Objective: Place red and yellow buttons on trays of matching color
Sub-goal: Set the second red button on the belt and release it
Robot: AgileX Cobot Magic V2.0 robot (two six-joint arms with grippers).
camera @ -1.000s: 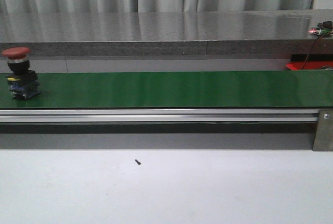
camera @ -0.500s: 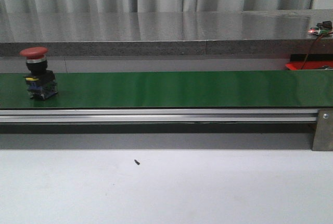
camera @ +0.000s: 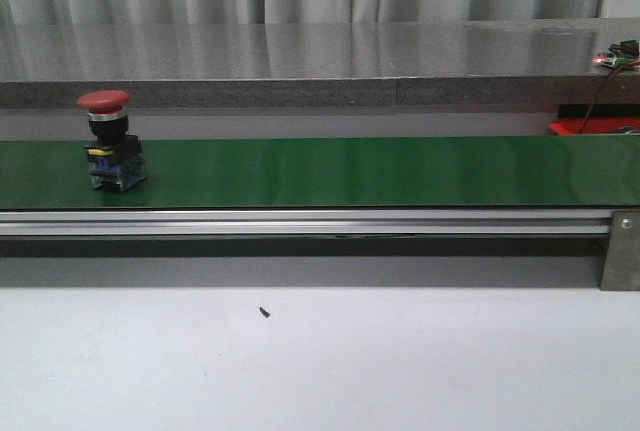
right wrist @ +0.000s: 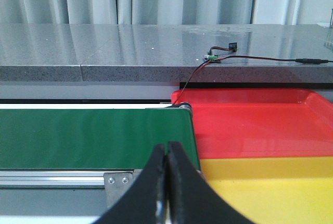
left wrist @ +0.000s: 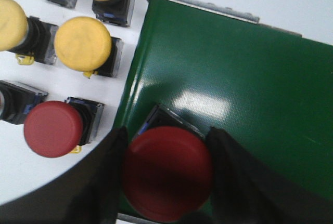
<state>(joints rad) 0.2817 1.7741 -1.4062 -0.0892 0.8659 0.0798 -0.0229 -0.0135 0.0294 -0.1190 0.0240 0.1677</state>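
The black body of the red button (left wrist: 167, 119) sits down at the green belt (left wrist: 203, 73), inside the belt's edges, and the button would stand, so it is now time for my left gripper to release it.
A red button (camera: 108, 141) stands upright on the green belt (camera: 380, 171) at its left part, with no gripper near it. In the left wrist view, my left gripper (left wrist: 167, 133) is shut on another red button (left wrist: 166, 174), its fingers tight against both sides of the cap, over the belt's end (left wrist: 234, 78). My right gripper (right wrist: 167, 148) is shut and empty, in front of the belt's other end. Beyond it lie the red tray (right wrist: 260, 120) and the yellow tray (right wrist: 270, 187). Neither gripper shows in the front view.
Beside the belt's end, on the white table, stand three yellow buttons (left wrist: 82, 43) and a red one (left wrist: 53, 129). A grey stone ledge (camera: 320, 61) runs behind the belt. A wired board (right wrist: 221, 52) lies on it above the red tray. A small dark speck (camera: 264, 312) lies on the white table.
The red button on the belt has moved to the right, from the view's left edge to a little further along the belt. Nothing else in the front view has changed.
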